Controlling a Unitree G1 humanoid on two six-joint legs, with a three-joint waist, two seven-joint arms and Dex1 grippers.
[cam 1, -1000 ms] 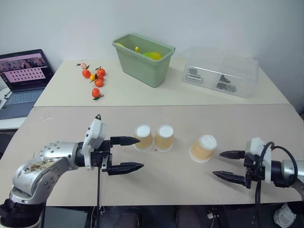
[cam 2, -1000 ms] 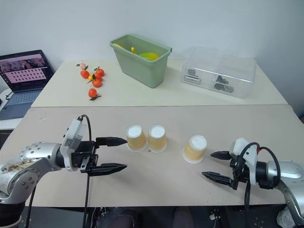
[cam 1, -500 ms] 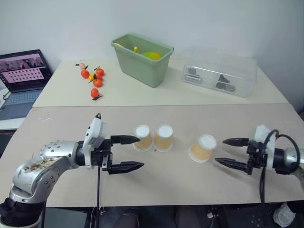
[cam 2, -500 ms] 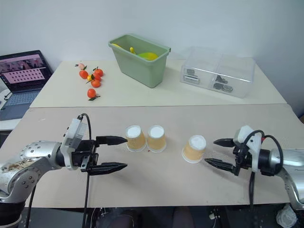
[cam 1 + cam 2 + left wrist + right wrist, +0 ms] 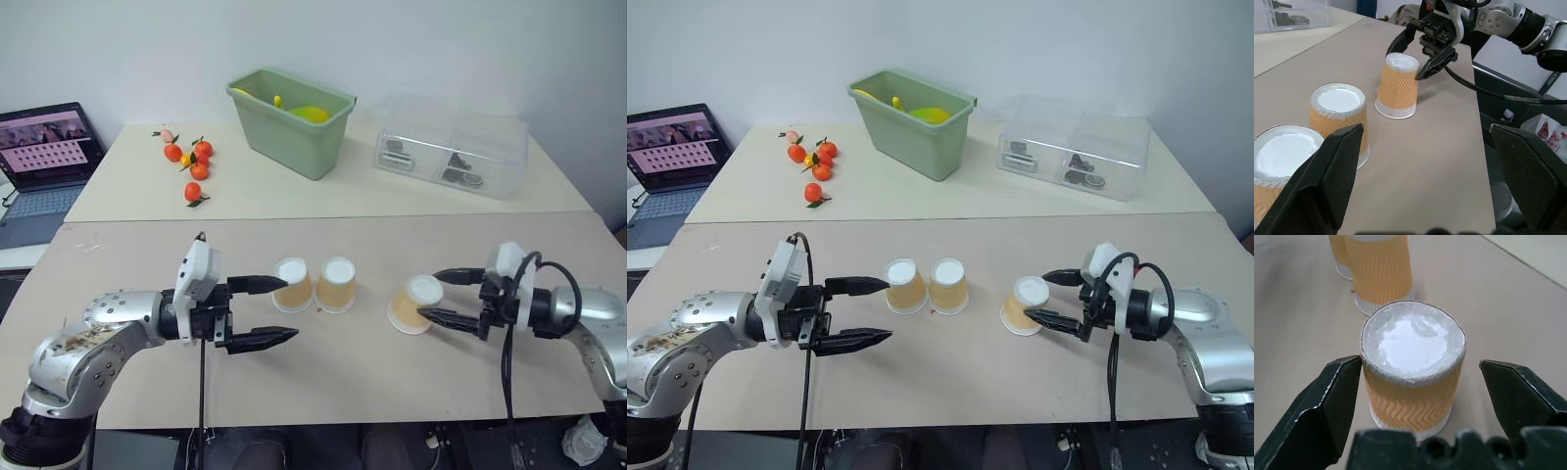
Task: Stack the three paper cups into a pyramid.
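The third cup should be grabbed next by its upper side, just under the cup's white bottom [image 5: 419, 302]. My right gripper will then use it to top the pyramid [image 5: 315, 284].
Three paper cups stand upside down on the near table, white bottoms up. Two of them [image 5: 292, 285] [image 5: 337, 284] stand side by side at the middle; the third cup [image 5: 413, 305] stands apart to their right. My right gripper [image 5: 428, 294] is open around that third cup, one finger [image 5: 1327, 406] on each side of its top, close to the wall but not closed on it. My left gripper [image 5: 282, 309] is open and empty just left of the pair, pointing toward them. The left wrist view shows the third cup [image 5: 1398, 85] with the right gripper [image 5: 1404, 63] around it.
On the far table are a green bin [image 5: 294, 132] holding yellow items, a clear plastic box [image 5: 451, 147] and several tangerines [image 5: 191, 166]. A laptop [image 5: 49, 157] sits at far left. Bare tabletop lies in front of the cups.
My right gripper has moved forward and left from the table's near right, so its open fingers now flank the lone cup. The left gripper and all cups stayed put.
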